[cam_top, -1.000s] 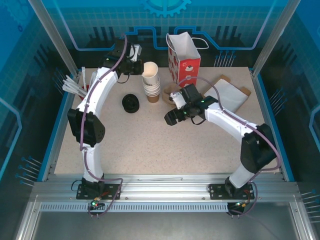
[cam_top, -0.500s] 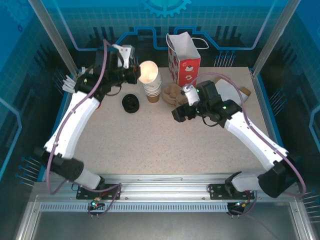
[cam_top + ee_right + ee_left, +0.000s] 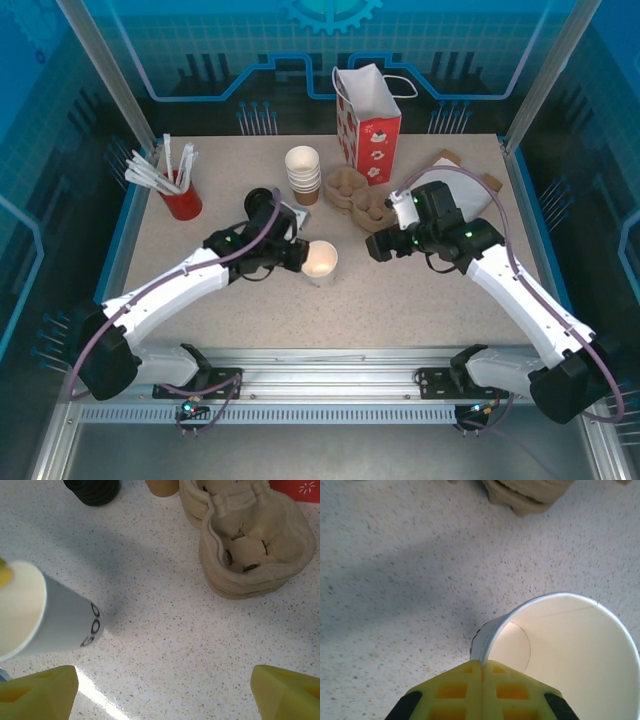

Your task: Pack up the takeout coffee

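The tilted cup's base is still above the table and the cup would drop if released now, so my left gripper should keep holding the cup and first lower it about 6 cm and move it about 2 cm outward, then let go.
My left gripper (image 3: 300, 254) is shut on the rim of a single white paper cup (image 3: 321, 261) with no lid, and holds it tilted over the middle of the table. In the left wrist view the yellow fingertips (image 3: 470, 677) pinch the cup's (image 3: 570, 650) wall, and its empty inside faces the camera. My right gripper (image 3: 378, 246) hangs open to the right of the cup, with bare table between its fingers (image 3: 40, 690). The cup (image 3: 45, 615) lies at the left of the right wrist view. A lidded takeout coffee is out of view.
A stack of lidless white cups (image 3: 303, 172) stands at the back, with black lids (image 3: 92, 489) to its left. Brown pulp cup carriers (image 3: 360, 195) lie beside it, below a red paper bag (image 3: 368, 120). A red holder of stirrers (image 3: 180, 195) is at the left, a flat white bag (image 3: 460, 185) at the right.
My left arm swung from the cup stack at the back down to the table's middle, carrying one cup. My right gripper drifted to the right and opened a little wider.
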Motion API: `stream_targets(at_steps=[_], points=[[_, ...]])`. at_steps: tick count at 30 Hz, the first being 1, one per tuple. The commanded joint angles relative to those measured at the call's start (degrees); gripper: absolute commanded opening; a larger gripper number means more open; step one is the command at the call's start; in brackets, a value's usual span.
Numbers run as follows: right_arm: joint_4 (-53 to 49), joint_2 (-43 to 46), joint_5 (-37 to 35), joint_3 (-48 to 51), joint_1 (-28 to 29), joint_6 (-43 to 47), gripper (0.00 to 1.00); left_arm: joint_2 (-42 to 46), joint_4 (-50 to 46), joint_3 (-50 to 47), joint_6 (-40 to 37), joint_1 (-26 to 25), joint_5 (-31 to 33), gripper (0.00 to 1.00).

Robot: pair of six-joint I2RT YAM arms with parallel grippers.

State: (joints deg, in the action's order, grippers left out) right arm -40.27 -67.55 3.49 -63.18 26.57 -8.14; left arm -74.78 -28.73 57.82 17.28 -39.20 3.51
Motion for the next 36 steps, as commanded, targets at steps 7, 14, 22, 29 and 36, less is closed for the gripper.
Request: stream_targets(at_steps=[7,14,22,29,36], points=[[0.3,-2.3,-0.2,1.9,-0.3,-1.2,0.91,-6.8,9.7,-2.1,2.2,-3.0,7.0,0.06],[-0.1,-2.4,-1.0,2.0,-0.3,-1.0,0.91,-11.8,8.1,-0.1,1.3,-3.0,8.7,0.11],[0.2,-1.9,-1.0,1.0,1.1,-1.2,0.91,-8.8,7.1,1.7,2.1,-2.9,8.8,0.37],[7.4,0.3,-1.9,1.4,5.6,-2.3,0.91,1.1,7.8,1.0,1.3,2.9,8.5,0.53],[16.7,-3.5,-1.8,0.7,10.7,-3.3,0.90,0.0,10.7,-1.0,2.9,22.0,7.5,0.60]])
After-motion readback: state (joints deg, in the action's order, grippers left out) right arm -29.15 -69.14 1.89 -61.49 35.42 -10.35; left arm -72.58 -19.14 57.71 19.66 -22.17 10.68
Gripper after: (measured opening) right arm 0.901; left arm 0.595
